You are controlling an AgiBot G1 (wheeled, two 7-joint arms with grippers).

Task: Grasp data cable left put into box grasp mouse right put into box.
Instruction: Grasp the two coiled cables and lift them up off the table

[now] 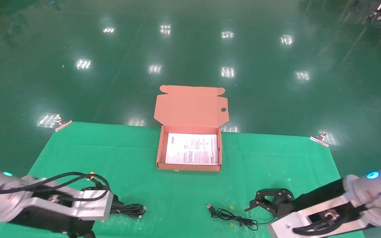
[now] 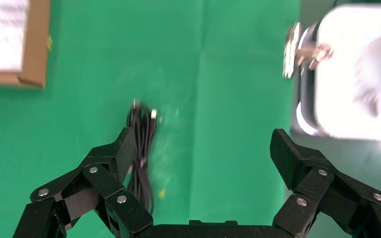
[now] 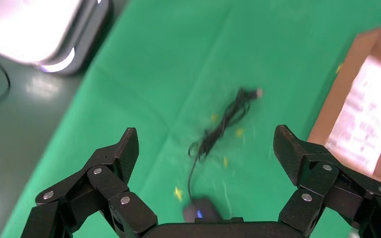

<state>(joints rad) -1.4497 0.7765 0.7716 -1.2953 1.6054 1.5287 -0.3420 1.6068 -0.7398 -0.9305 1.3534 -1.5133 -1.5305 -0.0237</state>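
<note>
My left gripper is going to grab the data cable by its tied middle next, because slack loops spread out toward the plugs.
The salmon box stands open at the middle of the green cloth, its lid tilted back and a white leaflet on its bottom. The data cable lies as a narrow black bundle near the front left. In the left wrist view my left gripper is open well above the cloth, and the cable lies along the inner side of one finger. The mouse shows between my open right gripper's fingers, close to the palm. Its cord trails left. My right gripper hides the mouse in the head view.
Metal clips pin the cloth's far corners. Shiny green floor lies beyond the table edge. The box's corner and the robot's white base show in the left wrist view. The box wall shows in the right wrist view.
</note>
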